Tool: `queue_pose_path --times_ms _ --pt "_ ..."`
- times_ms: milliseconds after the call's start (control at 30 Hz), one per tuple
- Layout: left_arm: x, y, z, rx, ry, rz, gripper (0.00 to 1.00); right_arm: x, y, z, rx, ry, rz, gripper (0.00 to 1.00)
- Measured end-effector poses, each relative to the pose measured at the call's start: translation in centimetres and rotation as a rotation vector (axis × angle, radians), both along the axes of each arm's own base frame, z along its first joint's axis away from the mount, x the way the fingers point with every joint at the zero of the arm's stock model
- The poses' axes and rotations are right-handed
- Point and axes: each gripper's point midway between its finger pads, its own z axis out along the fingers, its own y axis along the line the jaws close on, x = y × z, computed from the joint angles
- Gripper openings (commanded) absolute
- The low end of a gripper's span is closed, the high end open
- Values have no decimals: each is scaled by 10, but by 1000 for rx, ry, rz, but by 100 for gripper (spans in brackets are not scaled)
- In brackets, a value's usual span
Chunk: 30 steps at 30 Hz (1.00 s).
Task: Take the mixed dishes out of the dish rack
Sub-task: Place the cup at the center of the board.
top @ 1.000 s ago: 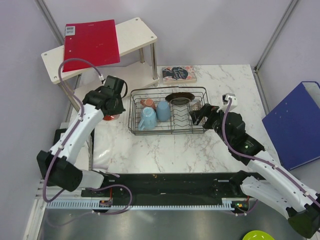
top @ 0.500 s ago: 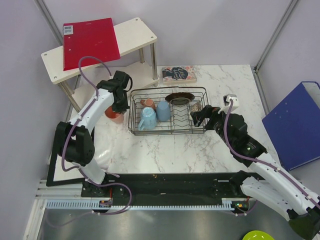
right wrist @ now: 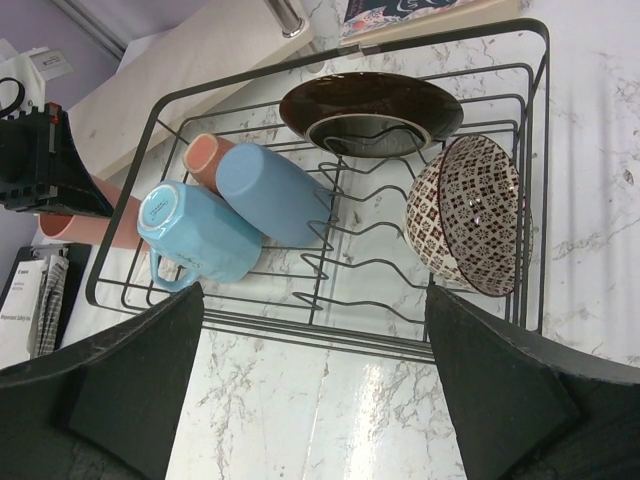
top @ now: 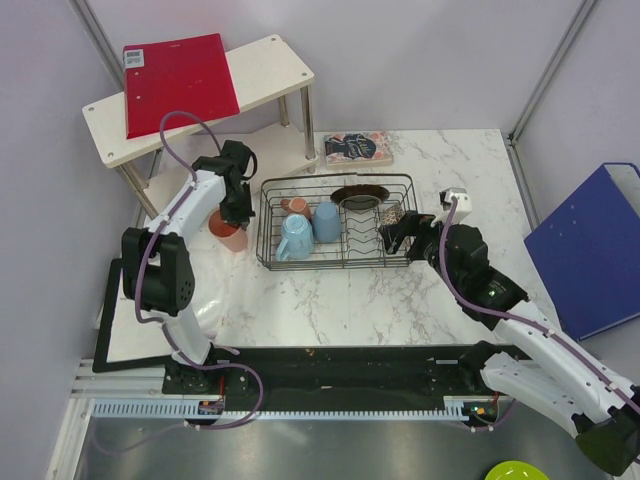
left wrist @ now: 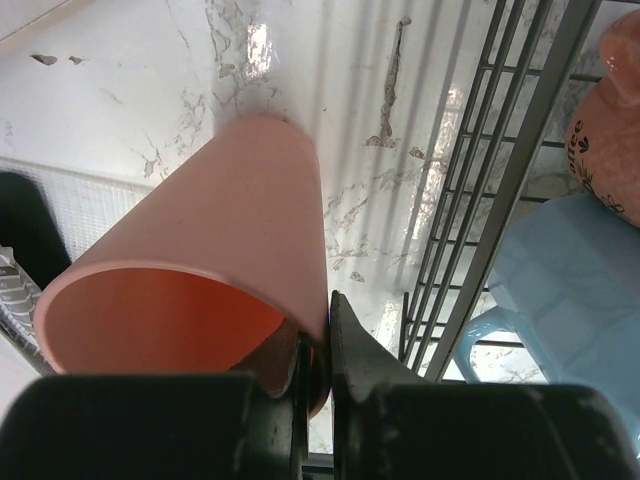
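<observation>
The base of the tumbler (top: 229,233) in my left gripper is close to the flat, empty table beside the rack and would land, though tilted, so it is time to open now.
My left gripper (top: 233,212) (left wrist: 322,312) is shut on the rim of the salmon-pink tumbler (top: 229,233) (left wrist: 210,240), one finger inside and one outside, just left of the dish rack (top: 268,264) (left wrist: 520,150) (right wrist: 300,336). Whether the tumbler touches the table I cannot tell. In the rack lie a light-blue mug (top: 295,238) (right wrist: 195,236) (left wrist: 570,290), a blue cup (top: 327,222) (right wrist: 276,195), a small pale cup (top: 294,205) (right wrist: 206,155), a dark plate (top: 360,196) (right wrist: 370,105) and a red-speckled bowl (top: 397,214) (right wrist: 470,215). My right gripper (top: 396,236) (right wrist: 312,296) hangs open at the rack's right end, holding nothing.
A white shelf (top: 275,65) with a red folder (top: 180,78) stands at the back left. A book (top: 357,148) lies behind the rack. A blue binder (top: 595,245) leans at the right edge. A lime-green dish (top: 515,471) sits at the bottom.
The left arm has swung its elbow back, away from the base, while the gripper and tumbler shifted slightly beside the rack's left end. The right arm has hardly moved.
</observation>
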Motion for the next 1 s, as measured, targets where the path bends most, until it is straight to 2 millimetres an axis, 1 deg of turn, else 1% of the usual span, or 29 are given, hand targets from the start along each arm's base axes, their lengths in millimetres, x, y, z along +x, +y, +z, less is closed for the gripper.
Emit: queue_pose_path --times_ms 167,233,267,300,367,500,633,833,1000 --pt "-2 -1 -4 -3 13 -10 15 1 1 -4 -7 10 1 98" --pt "-2 -1 -4 -3 9 -12 20 1 1 -4 -8 12 1 98" --pt "-3 0 -4 -3 7 -14 24 2 1 -5 -8 12 1 98" --pt "-5 0 -4 -1 8 -16 25 2 2 -5 -9 14 2 98" --pt "-9 3 -6 8 15 -17 28 2 3 -6 -10 17 5 98" --pt "-18 6 -10 15 37 -16 40 3 5 -10 -12 24 11 98" --pt "-24 7 -9 17 43 -16 42 3 6 -12 -13 27 15 98" --pt "-24 8 1 10 12 -13 43 2 6 -15 -12 32 18 98" --pt "-24 8 24 0 -48 -12 43 2 7 -17 -10 35 23 98"
